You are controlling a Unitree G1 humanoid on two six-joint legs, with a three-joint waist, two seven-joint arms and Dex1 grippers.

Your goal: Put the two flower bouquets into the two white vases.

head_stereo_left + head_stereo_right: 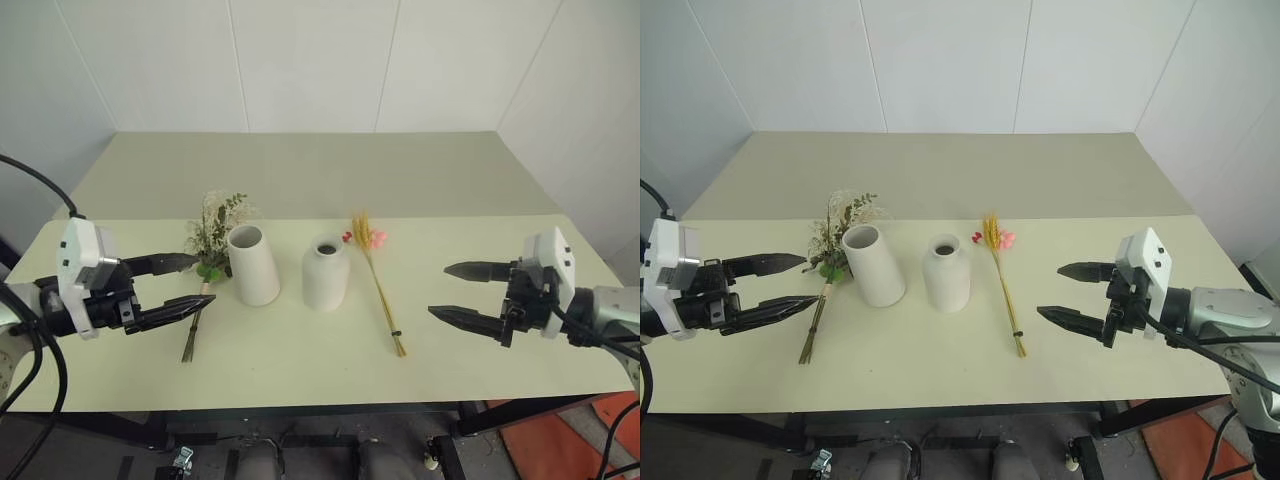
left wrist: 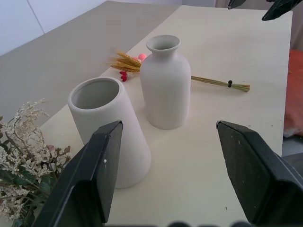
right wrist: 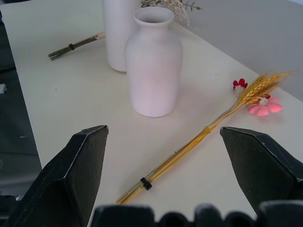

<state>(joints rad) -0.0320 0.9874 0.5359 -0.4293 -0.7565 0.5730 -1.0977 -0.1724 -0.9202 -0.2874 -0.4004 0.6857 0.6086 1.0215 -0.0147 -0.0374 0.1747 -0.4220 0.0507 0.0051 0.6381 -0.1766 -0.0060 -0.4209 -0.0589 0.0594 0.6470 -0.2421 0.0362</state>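
Note:
The wheat bouquet should stand in the bottle vase, so the robot's right gripper next needs to grab the bouquet by its bundled stalks.
Two white vases stand mid-table: a tapered cone vase and, to its right, a rounded bottle vase. A bushy bouquet of white sprigs and green leaves lies left of the cone vase, stems toward the front edge. A slim wheat bouquet with red and pink blooms lies right of the bottle vase. My left gripper hovers open over the bushy bouquet's stems, holding nothing. My right gripper is open and empty, to the right of the wheat stalks.
The pale table ends at a front edge near me. Behind it a second table surface runs to white walls. An orange-red object sits on the floor at the lower right.

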